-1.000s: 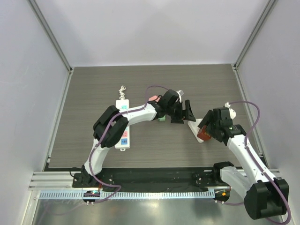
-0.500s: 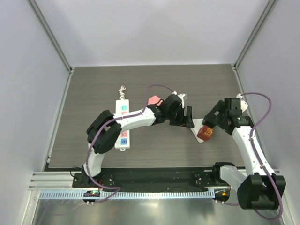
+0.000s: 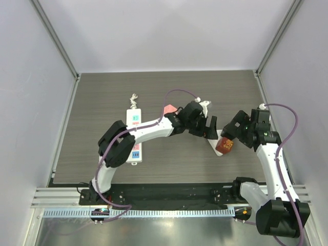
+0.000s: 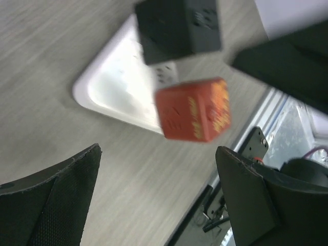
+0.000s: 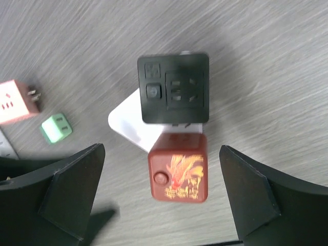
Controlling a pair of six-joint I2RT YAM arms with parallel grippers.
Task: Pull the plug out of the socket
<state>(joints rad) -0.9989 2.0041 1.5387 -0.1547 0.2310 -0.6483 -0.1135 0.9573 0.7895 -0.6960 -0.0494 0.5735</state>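
The red plug is on the socket. My right gripper will grab it by opposite sides on either side of its gold print (image 5: 178,171) to pull it off, and will leave the black plug (image 5: 173,95) untouched.
A red cube plug (image 5: 178,166) with a gold print and a black cube plug (image 5: 173,95) sit plugged into a small white socket (image 5: 132,125) lying on the table. My right gripper (image 5: 164,189) is open and hangs above them, with the red plug below its fingertips and untouched. My left gripper (image 4: 159,195) is open and empty, just left of the white socket (image 4: 115,87), with the red plug (image 4: 192,115) ahead of it. In the top view the red plug (image 3: 224,146) lies between the left gripper (image 3: 210,128) and the right gripper (image 3: 234,132).
A long white power strip (image 3: 134,136) lies at the left under the left arm. A loose pink plug (image 5: 15,102) and a small green plug (image 5: 56,128) lie left of the socket. The pink plug (image 3: 167,109) also shows beside the left arm.
My left gripper has moved right, closer to the white socket. My right gripper has drawn back to the right and up from the red plug, and its arm has swung outward.
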